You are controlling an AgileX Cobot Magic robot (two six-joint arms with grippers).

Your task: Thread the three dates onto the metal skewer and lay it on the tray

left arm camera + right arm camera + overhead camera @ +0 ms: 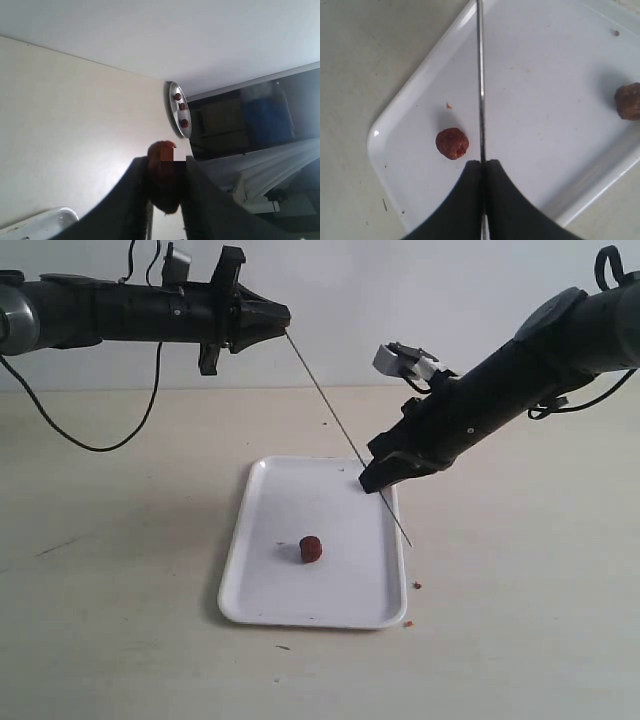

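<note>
The held date sits at the skewer's upper tip (289, 336), high above the skewer's lower part, so it's too early to let go of it. My left gripper needs to move the date about 10 cm across, toward my right gripper, and about 3 cm down first.
My left gripper (283, 318) (167, 162) hangs high at the back left, shut on one date (162, 185) that fills the gap between its dark fingers. The metal skewer (325, 398) (480, 75) slants from that gripper's tip down to the right, over the tray (250, 580) (545, 75). My right gripper (368, 480) (483, 162) is shut on the skewer's lower part, just above the tray's far right side. A second date (311, 549) (452, 143) lies on the tray. The right wrist view shows a third date (628, 101) on the tray too.
Small reddish crumbs (417, 585) lie on the pale table just off the tray's right front corner. A black cable (90, 445) droops in the air from my left arm at the back left. The skewer's lower tip (408, 543) pokes past the tray's right rim.
</note>
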